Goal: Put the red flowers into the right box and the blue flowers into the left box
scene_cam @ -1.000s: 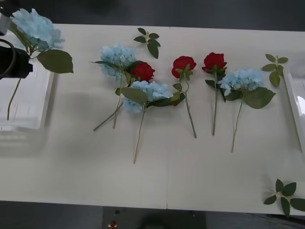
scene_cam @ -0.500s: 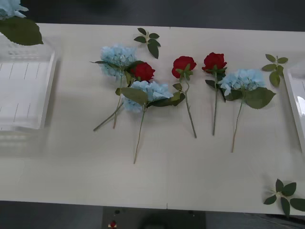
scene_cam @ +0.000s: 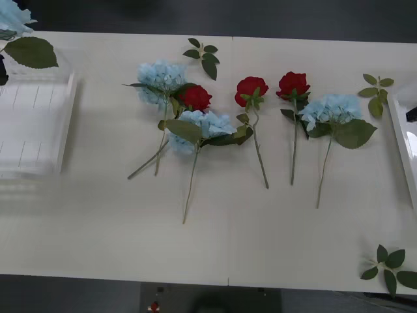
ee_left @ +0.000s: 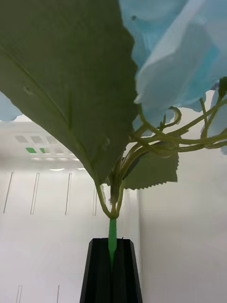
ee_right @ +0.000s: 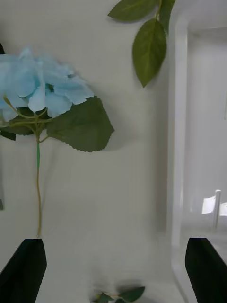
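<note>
My right gripper is going to grab the blue flower by its thin green stem [scene_cam: 325, 163] next. Then the flower can go to the left box [scene_cam: 39, 124].
My left gripper [ee_left: 112, 272] is shut on the green stem of a blue flower [ee_left: 179, 57], held over the left box [ee_left: 42, 199]. In the front view that bloom [scene_cam: 13, 16] and its leaf hang at the far left above the left box [scene_cam: 39, 124]. Three red flowers [scene_cam: 195, 98] [scene_cam: 251, 88] [scene_cam: 293, 83] and three blue flowers [scene_cam: 159, 78] [scene_cam: 202, 127] [scene_cam: 332, 107] lie on the table. My right gripper [ee_right: 113, 270] is open above the table, between a blue flower [ee_right: 42, 90] and the right box's rim [ee_right: 177, 142]. The right box [scene_cam: 404, 143] sits at the table's right edge.
Loose leaf sprigs lie at the back middle [scene_cam: 203, 55], at the back right beside the right box [scene_cam: 376, 91] and at the front right corner [scene_cam: 391, 267]. One red flower is tangled between two blue ones left of centre. The table's front half is mostly bare.
The left arm has carried its blue flower back and left, so that little more than bloom and leaf show at the corner. The flowers on the table have not moved.
</note>
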`<state>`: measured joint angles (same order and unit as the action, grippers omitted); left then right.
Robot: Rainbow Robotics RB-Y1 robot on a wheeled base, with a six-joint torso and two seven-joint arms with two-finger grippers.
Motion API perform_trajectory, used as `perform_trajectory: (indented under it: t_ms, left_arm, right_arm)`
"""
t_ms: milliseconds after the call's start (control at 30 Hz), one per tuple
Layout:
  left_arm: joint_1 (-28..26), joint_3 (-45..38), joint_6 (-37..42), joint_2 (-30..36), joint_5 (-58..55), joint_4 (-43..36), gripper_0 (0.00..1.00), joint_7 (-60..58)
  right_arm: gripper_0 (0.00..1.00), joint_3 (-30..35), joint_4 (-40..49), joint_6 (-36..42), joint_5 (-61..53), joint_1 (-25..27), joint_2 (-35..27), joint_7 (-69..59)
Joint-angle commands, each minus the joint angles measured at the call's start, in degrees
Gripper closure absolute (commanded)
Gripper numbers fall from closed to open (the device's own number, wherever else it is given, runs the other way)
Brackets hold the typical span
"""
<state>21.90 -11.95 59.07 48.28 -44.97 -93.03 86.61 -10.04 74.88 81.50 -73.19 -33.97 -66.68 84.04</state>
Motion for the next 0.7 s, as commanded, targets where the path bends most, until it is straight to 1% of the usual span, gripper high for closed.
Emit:
perform_trajectory:
  t_ms: [33,67,167,233,333,500,700]
  left_arm:
    - [0.7,-0.7,-1.5,2.8,0.6,0.9,1.0,0.9]
    - [0.7,-1.0,-1.5,3.4,1.2,2.0,1.0,0.6]
    - [0.6,-1.5,-1.6,4.0,1.8,3.8,1.0,0.1]
    - [0.7,-1.9,-2.0,4.6,2.3,5.8,1.0,0.0]
    - [0.6,-1.9,-3.0,5.1,2.6,9.4,1.0,-0.1]
    - [0.7,-1.9,-9.0,5.2,3.1,16.2,1.0,0.2]
    - [0.7,0.5,-13.2,5.2,3.2,21.6,1.0,0.2]
  right_arm:
    - [0.14,1.3,5.2,-3.0,0.2,4.0,0.9,-4.9]
    - [0.14,1.3,8.4,-5.4,0.9,6.9,2.1,-7.8]
    - [0.14,1.3,11.3,-7.5,2.4,9.5,3.9,-10.7]
    - [0.14,1.3,13.3,-7.8,5.6,10.3,5.9,-12.9]
    - [0.14,1.3,14.6,-7.3,9.6,10.5,9.0,-15.8]
    - [0.14,1.2,15.9,-7.1,16.6,10.5,13.9,-19.4]
    - [0.14,-1.6,16.1,-8.8,24.3,9.9,17.2,-20.2]
